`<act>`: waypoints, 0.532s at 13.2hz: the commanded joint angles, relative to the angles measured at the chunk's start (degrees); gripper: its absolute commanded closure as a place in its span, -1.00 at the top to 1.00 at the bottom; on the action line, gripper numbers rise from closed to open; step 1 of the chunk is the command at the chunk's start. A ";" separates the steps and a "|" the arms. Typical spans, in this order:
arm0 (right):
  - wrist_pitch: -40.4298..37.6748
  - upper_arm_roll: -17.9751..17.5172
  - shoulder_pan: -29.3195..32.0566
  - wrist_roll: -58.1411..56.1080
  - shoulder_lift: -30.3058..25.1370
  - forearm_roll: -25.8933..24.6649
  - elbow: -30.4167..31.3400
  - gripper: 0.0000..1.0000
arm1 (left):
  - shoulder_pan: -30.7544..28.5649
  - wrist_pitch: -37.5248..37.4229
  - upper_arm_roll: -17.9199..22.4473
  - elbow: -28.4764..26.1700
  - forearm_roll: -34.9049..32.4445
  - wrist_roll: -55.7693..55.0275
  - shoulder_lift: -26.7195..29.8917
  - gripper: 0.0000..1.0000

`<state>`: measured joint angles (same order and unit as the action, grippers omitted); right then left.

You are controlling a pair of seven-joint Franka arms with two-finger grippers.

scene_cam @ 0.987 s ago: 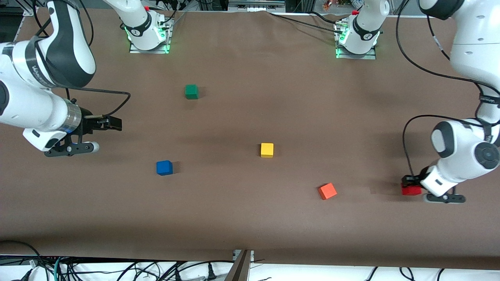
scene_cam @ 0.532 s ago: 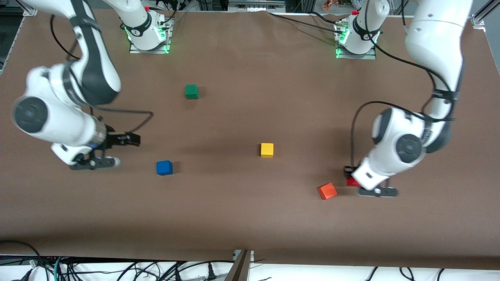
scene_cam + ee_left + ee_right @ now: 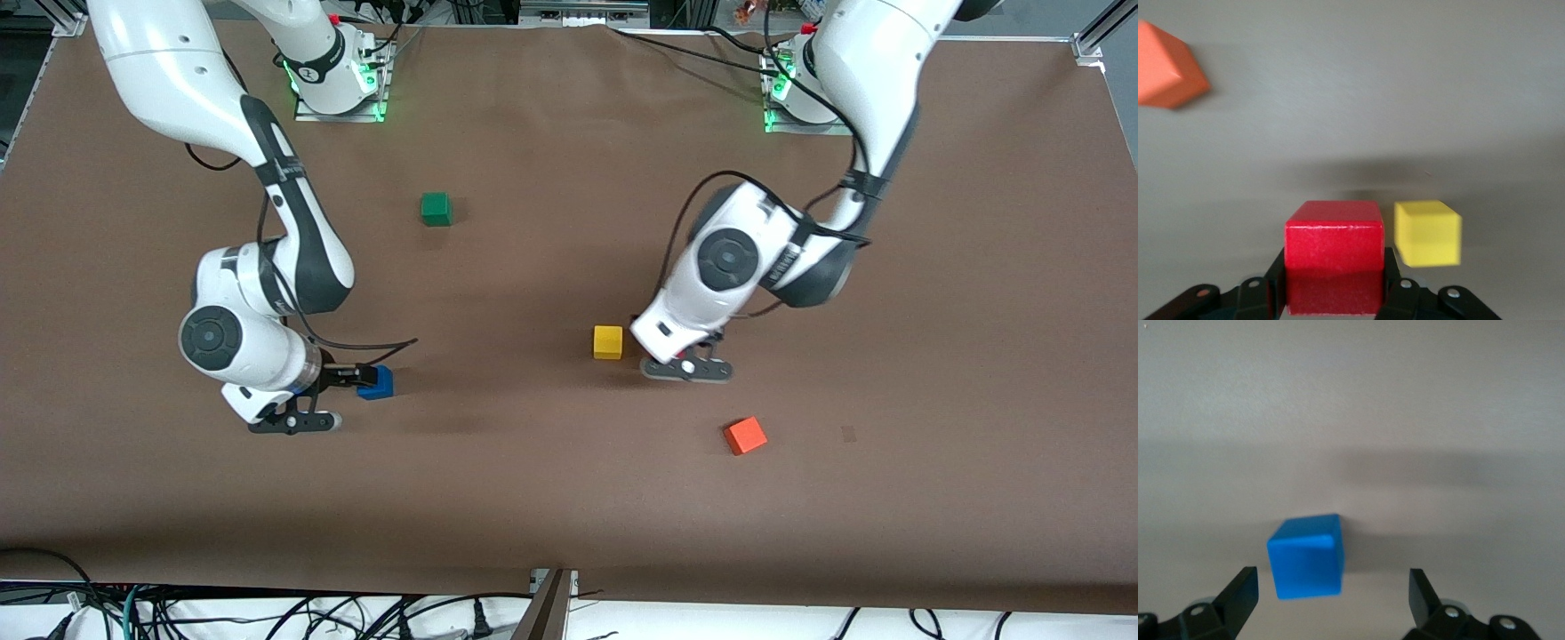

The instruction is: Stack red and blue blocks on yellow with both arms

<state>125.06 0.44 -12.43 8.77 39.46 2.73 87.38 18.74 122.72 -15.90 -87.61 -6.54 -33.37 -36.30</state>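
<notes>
My right gripper grabs the blue block's opposite sides next, to stack the blue block (image 3: 378,382) over the yellow cube (image 3: 608,342).
My left gripper (image 3: 1335,267) is shut on the red block (image 3: 1335,257) and holds it just beside the yellow cube (image 3: 1428,233), which sits on the table (image 3: 608,342). In the front view the left arm's wrist (image 3: 702,293) hides this gripper and the red block. My right gripper (image 3: 351,378) is open right next to the blue block (image 3: 378,382). In the right wrist view the blue block (image 3: 1306,555) lies just ahead of the open gripper (image 3: 1331,593), closer to one finger (image 3: 1241,590) than to the other, and untouched.
An orange cube (image 3: 745,436) lies nearer the front camera than the yellow cube, toward the left arm's end; it also shows in the left wrist view (image 3: 1168,67). A green cube (image 3: 436,209) sits farther back, toward the right arm's base. The brown table (image 3: 569,498) carries nothing else.
Both arms swung in toward the middle. The left gripper carried the red block from the left arm's end to beside the yellow cube. The right gripper moved up to the blue block.
</notes>
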 commanded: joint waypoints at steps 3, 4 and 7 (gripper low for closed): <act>1.84 -0.26 -0.93 -0.42 2.20 2.01 -1.86 0.99 | 6.30 -0.64 0.96 1.12 -1.19 -3.63 -1.58 -1.00; 3.51 -0.26 -1.02 -0.86 2.38 1.92 -1.17 0.99 | 7.09 -0.64 0.96 1.12 -1.19 -3.63 -1.84 -1.00; 5.53 -0.26 -2.07 -1.92 2.56 1.58 1.46 0.99 | 9.02 -0.64 1.22 1.38 -1.89 -3.63 -2.98 -1.00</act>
<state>128.39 0.24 -13.82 8.18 41.67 3.90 87.24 26.14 122.67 -15.59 -87.72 -6.56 -36.17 -38.31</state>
